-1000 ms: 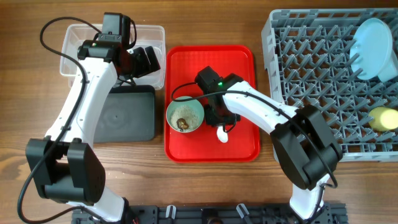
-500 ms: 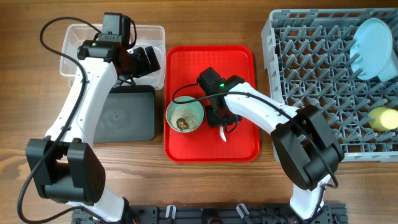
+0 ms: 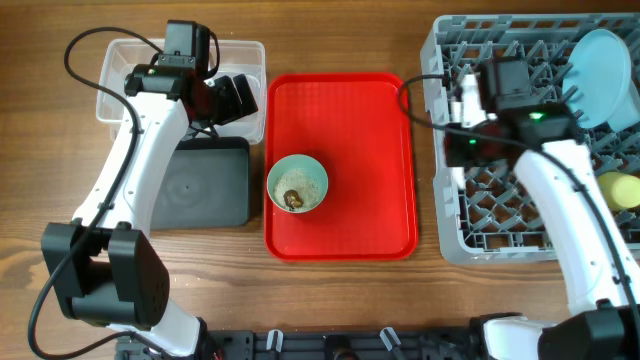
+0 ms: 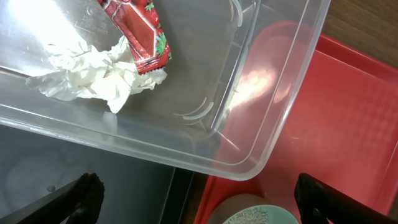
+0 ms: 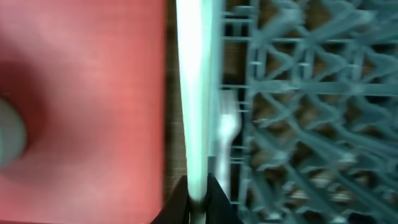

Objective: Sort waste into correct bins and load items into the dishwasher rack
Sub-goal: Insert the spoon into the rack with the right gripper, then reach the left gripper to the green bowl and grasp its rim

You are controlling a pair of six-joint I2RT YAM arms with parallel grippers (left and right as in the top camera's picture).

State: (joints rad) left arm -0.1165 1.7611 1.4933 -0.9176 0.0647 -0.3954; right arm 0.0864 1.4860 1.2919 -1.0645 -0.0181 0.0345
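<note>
The pale green bowl (image 3: 297, 185) should be grabbed next by its rim with my left gripper to tip waste into the black tray, as that leaves the bowl's opening free.
My right gripper (image 3: 467, 108) is shut on the handle of the white spoon (image 5: 191, 93) and holds it over the left edge of the grey dishwasher rack (image 3: 520, 230). A white fork (image 5: 227, 140) lies in the rack beside the spoon. A light blue dish (image 3: 603, 65) and the yellow cup (image 3: 618, 190) sit in the rack. The pale green bowl (image 3: 297, 185) with rice crumbs and a brown lump stands on the red tray (image 3: 350, 110). My left gripper (image 4: 199, 202) is open over the clear tub (image 3: 120, 60), which holds the red wrapper (image 4: 140, 31) and tissue (image 4: 93, 74).
The black tray (image 3: 205, 185) lies just in front of the clear tub, left of the red tray. The left arm stretches over the black tray and the tub. The green bowl's rim (image 4: 258, 214) shows below the left gripper.
My right gripper has lifted the spoon off the red tray and swung right to the rack's left edge. The left arm has not moved.
</note>
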